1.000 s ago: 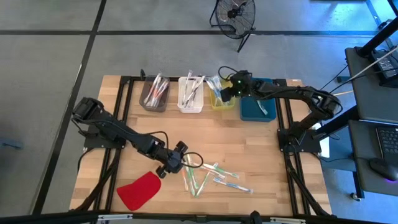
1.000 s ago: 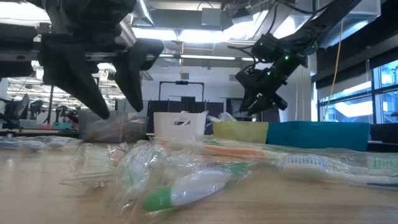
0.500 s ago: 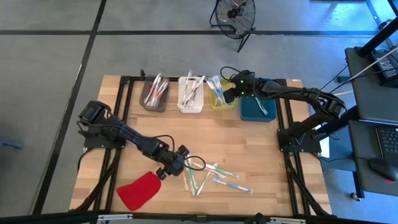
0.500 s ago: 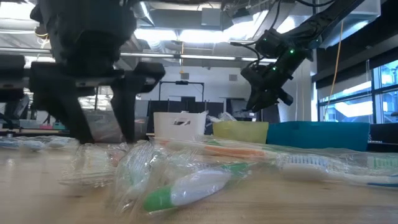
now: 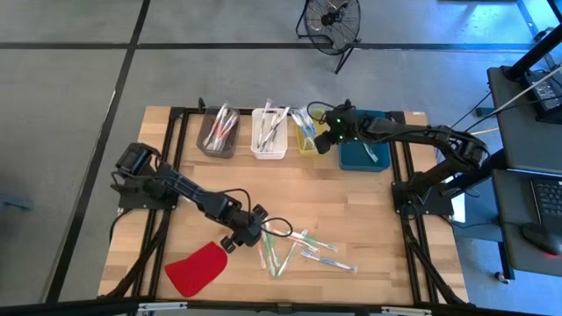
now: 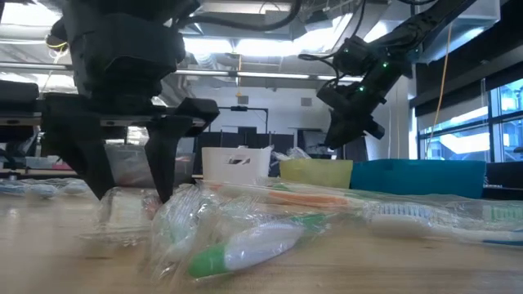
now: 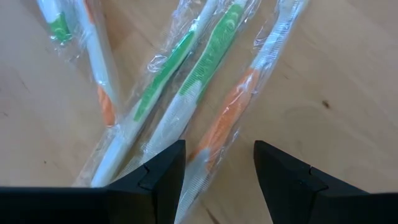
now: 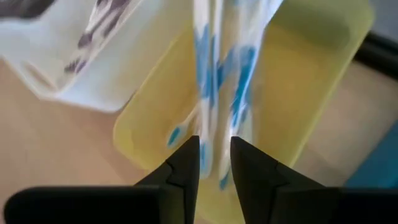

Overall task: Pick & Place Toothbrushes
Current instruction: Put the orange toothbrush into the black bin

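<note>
The orange-and-white toothbrush needs to go into the black bin, so my left gripper should next grab the toothbrush by its orange handle (image 7: pixel 217 134) to sort it.
Several wrapped toothbrushes (image 5: pixel 294 250) lie loose on the wooden table near its front edge. My left gripper (image 5: pixel 258 231) stands open at the pile's left end, pointing steeply down. Its fingers flank the near end of an orange-and-white toothbrush (image 7: pixel 227 118), with green ones (image 7: pixel 202 71) beside it; I cannot tell whether they touch the wrappers. My right gripper (image 5: pixel 327 136) hangs over the yellow bin (image 8: pixel 323 74), its fingers a narrow gap apart with nothing between them. Blue-and-white toothbrushes (image 8: pixel 208 68) rest in that bin, leaning on its far wall.
Along the far edge stand a black bin (image 5: pixel 217 136), a white bin (image 5: pixel 269 136), the yellow bin (image 5: pixel 312 142) and a teal bin (image 5: pixel 364 154), each holding toothbrushes. A flat red piece (image 5: pixel 197 268) lies at the front left. Bare wood spans the table's middle.
My left gripper has come down onto the left end of the toothbrush pile and tipped steeper, its fingers still apart. My right gripper has drawn back a little from over the yellow bin toward the teal bin.
</note>
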